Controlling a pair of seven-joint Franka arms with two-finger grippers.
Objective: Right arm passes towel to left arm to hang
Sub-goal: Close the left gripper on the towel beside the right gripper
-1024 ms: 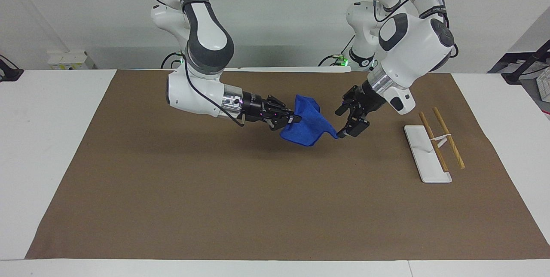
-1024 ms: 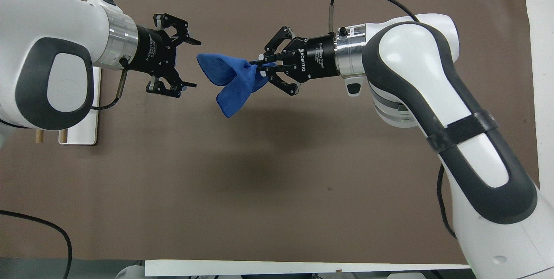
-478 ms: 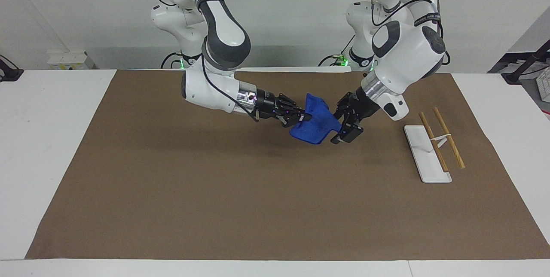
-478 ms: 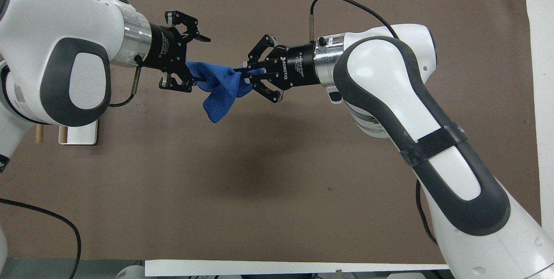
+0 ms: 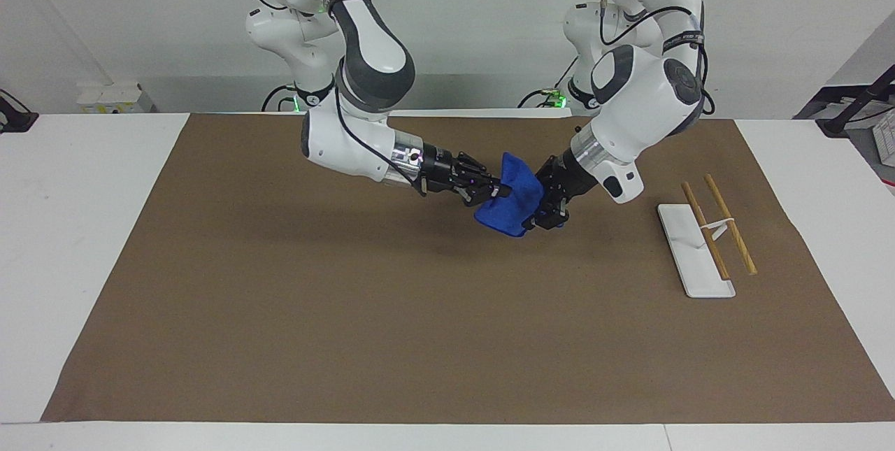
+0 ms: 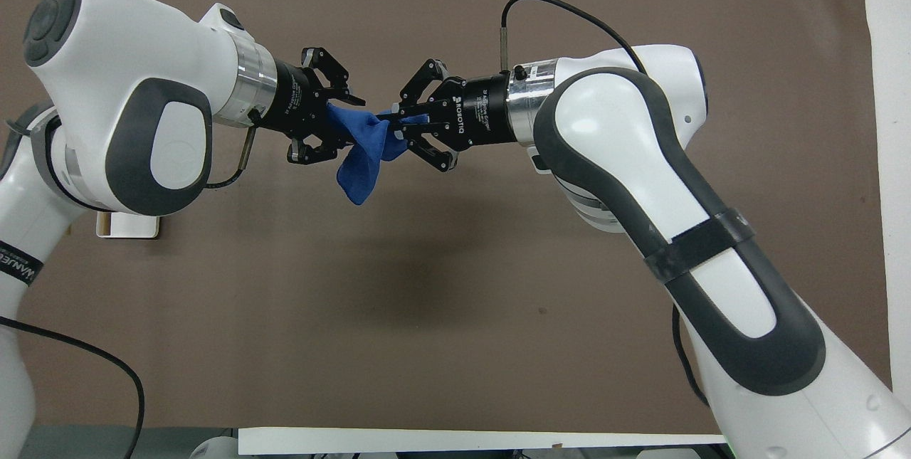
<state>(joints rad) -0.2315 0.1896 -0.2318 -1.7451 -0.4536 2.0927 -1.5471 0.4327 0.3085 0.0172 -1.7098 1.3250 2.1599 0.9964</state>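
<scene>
I will grab the towel (image 6: 359,167) next with my left gripper by the free edge (image 6: 338,114) facing that gripper to hang it, since my right gripper's closed fingers already crowd the opposite edge.
The blue towel (image 5: 512,208) hangs in the air between my two grippers, over the part of the brown table cloth (image 5: 349,311) near the robots. My right gripper (image 5: 505,191) is shut on one edge of it, also seen in the overhead view (image 6: 393,119). My left gripper (image 5: 542,213) has come up against the towel's other edge. In the overhead view its fingers (image 6: 354,99) stand apart on either side of the towel (image 6: 359,167). The left gripper (image 6: 340,128) is open. The towel's loop tail does not show.
A white base plate with two wooden rods on a small stand (image 5: 699,249) lies toward the left arm's end of the table. In the overhead view only a corner of that plate (image 6: 128,226) shows under the left arm.
Both grippers have moved toward each other. The left gripper, its fingertips just at the towel before, now straddles the towel's free edge. The right gripper has stayed shut on the towel.
</scene>
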